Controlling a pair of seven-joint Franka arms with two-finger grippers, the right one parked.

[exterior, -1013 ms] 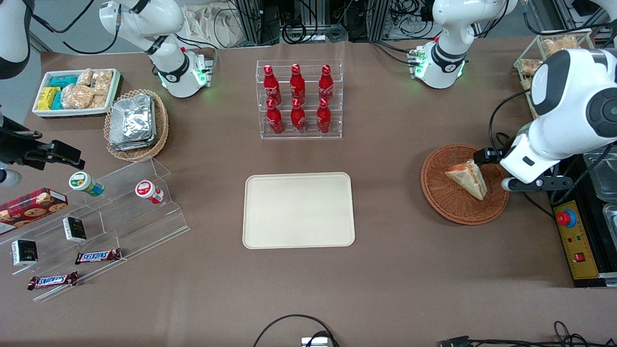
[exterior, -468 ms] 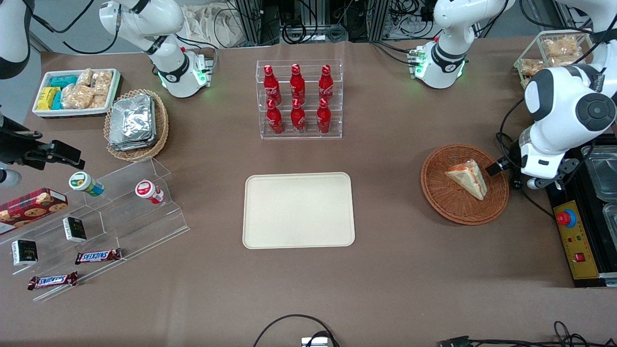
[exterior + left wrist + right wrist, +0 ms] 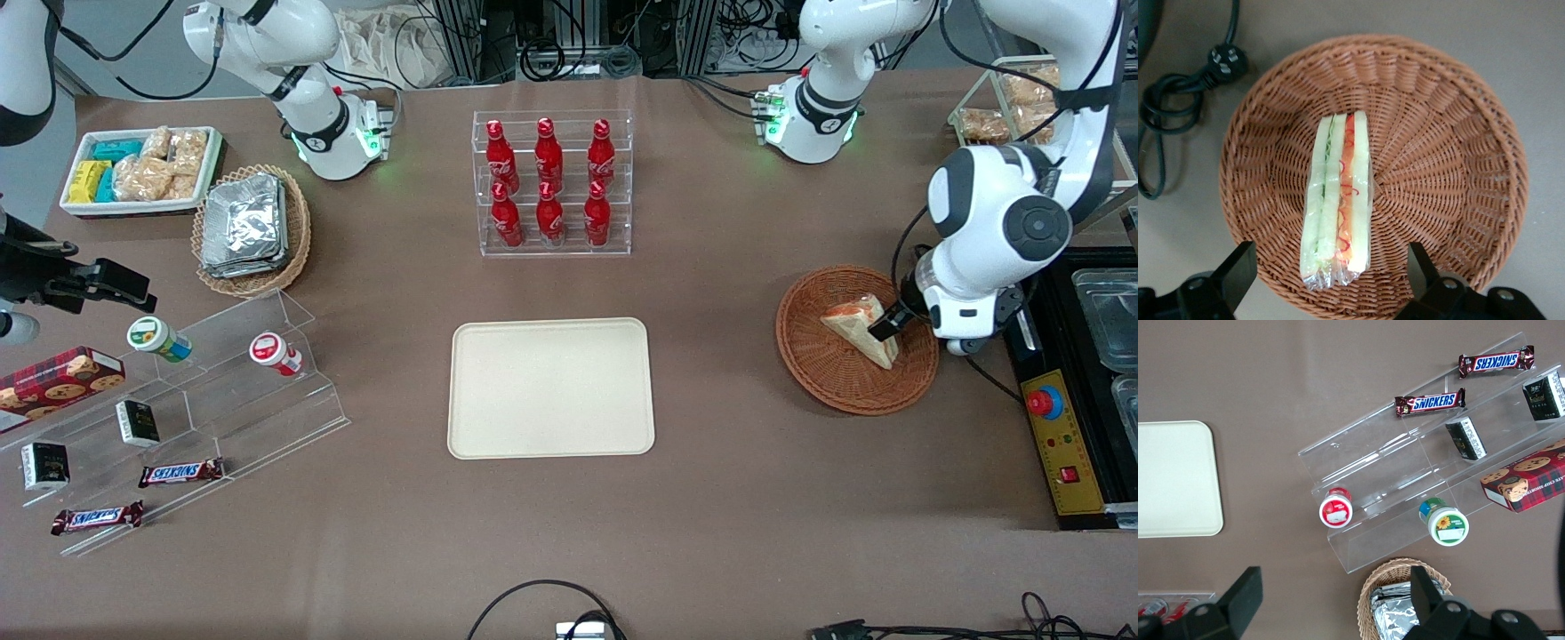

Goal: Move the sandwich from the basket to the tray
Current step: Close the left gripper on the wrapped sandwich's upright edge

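The left gripper next needs to hold the sandwich by its end with the crumpled wrapper (image 3: 837, 316), so that it can put the sandwich on the cream tray (image 3: 550, 388).
The sandwich (image 3: 855, 327) is a wrapped wedge of pale bread lying in the reddish-brown wicker basket (image 3: 822, 369) toward the working arm's end of the table. In the left wrist view the sandwich (image 3: 1337, 203) shows its green, red and orange filling edge, lying in the basket (image 3: 1451, 180). My left gripper (image 3: 892, 320) hangs over the basket above the sandwich, open, its black fingers (image 3: 1238, 270) spread wider than the sandwich and apart from it. The cream tray (image 3: 550, 388) lies flat at the table's middle, with nothing on it.
A clear rack of red bottles (image 3: 551, 182) stands farther from the front camera than the tray. A black control box with a red button (image 3: 1058, 444) lies beside the basket at the table's end. A black cable (image 3: 1178, 100) lies beside the basket.
My left arm has come down over the basket, turning the gripper and bringing it closer above the sandwich. The sandwich has not moved.
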